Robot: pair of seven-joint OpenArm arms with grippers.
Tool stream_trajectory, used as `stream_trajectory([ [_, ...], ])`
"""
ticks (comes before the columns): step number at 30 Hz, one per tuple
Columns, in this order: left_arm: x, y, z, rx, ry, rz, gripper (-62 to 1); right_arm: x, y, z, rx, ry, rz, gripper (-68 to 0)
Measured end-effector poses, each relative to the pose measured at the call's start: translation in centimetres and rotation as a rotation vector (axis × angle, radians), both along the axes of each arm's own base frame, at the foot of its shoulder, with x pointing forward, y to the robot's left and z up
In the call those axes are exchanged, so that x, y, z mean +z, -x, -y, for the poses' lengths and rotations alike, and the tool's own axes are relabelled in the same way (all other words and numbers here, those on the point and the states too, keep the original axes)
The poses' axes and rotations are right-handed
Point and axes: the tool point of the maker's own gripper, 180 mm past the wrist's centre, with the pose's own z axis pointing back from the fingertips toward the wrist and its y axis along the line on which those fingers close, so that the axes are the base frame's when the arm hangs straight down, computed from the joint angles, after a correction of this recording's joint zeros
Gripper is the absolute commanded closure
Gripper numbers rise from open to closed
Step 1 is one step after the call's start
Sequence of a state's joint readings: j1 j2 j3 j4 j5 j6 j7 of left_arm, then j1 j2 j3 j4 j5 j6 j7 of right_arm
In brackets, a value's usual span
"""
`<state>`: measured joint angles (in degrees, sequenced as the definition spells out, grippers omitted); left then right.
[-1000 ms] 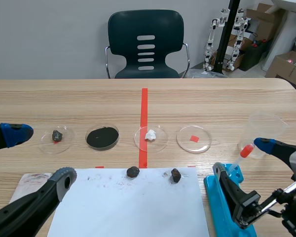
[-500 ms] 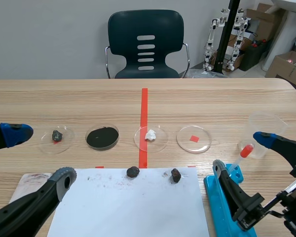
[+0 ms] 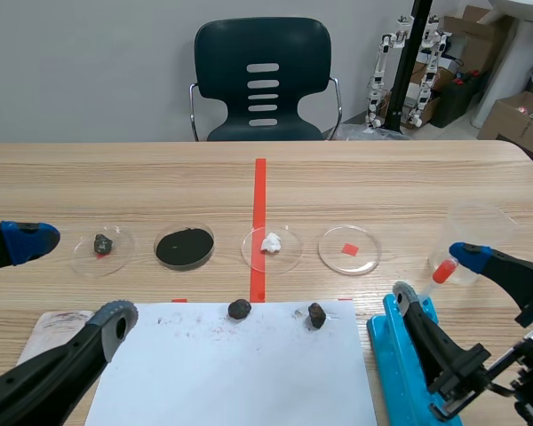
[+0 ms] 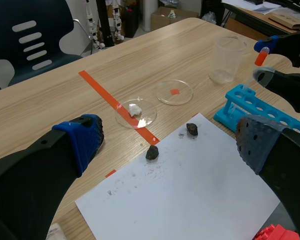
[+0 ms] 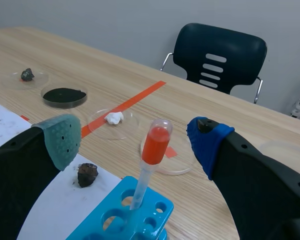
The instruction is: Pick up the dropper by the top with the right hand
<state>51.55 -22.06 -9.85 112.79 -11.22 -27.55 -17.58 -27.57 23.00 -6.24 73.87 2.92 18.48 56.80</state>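
Note:
The dropper should be picked up by its top, so the robot's right gripper should next grab it by its orange-red bulb [image 3: 444, 271] [image 5: 156, 145].
The dropper [image 5: 155, 144], a clear pipette with an orange-red bulb, stands tilted in a blue tube rack [image 5: 124, 220]. My right gripper [image 5: 135, 139] is open, with one finger on each side of the bulb and touching neither side. In the scene view the bulb [image 3: 442, 271] shows between the right gripper's [image 3: 433, 272] two fingers, above the rack [image 3: 393, 359]. The left wrist view shows the bulb [image 4: 261, 56] far off, by the rack [image 4: 255, 106]. My left gripper [image 3: 71, 280] hangs open over the table's left, above the white paper [image 4: 190, 185].
A row of petri dishes holds a dark stone [image 3: 102, 243], black powder [image 3: 185, 246] and a white lump [image 3: 271, 241]; the last dish is empty, over a red tape mark [image 3: 349, 248]. Two dark stones [image 3: 240, 309] [image 3: 316, 314] lie on the paper. A clear cup [image 3: 480, 232] stands behind the rack. A chair [image 3: 263, 80] is across the table.
My right gripper has crept in around the dropper's bulb, and the gap between its fingers has narrowed slightly. The dropper and the left arm have stayed put.

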Motion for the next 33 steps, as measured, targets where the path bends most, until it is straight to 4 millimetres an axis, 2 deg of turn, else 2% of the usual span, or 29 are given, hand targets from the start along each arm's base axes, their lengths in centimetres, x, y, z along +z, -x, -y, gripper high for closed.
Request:
stream_trajectory([
  [7, 0.0, 0.0, 0.0, 0.0, 0.0, 0.0, -55.9, -0.9, 0.5, 0.5, -0.011, -0.004, -0.02, -43.4],
  [10, 0.0, 0.0, 0.0, 0.0, 0.0, 0.0, -55.9, -0.8, 0.8, 0.8, -0.014, -0.019, -0.007, -40.8],
  [18, 0.0, 0.0, 0.0, 0.0, 0.0, 0.0, -55.9, -1.6, 0.7, 0.9, -0.027, 0.008, -0.035, -40.8],
  [31, 0.0, 0.0, 0.0, 0.0, 0.0, 0.0, -55.9, -1.1, 0.0, 0.9, -0.024, 0.008, -0.011, -40.7],
  [33, 0.0, 0.0, 0.0, 0.0, 0.0, 0.0, -55.9, -1.0, -0.1, 0.9, -0.024, 0.008, -0.007, -37.7],
])
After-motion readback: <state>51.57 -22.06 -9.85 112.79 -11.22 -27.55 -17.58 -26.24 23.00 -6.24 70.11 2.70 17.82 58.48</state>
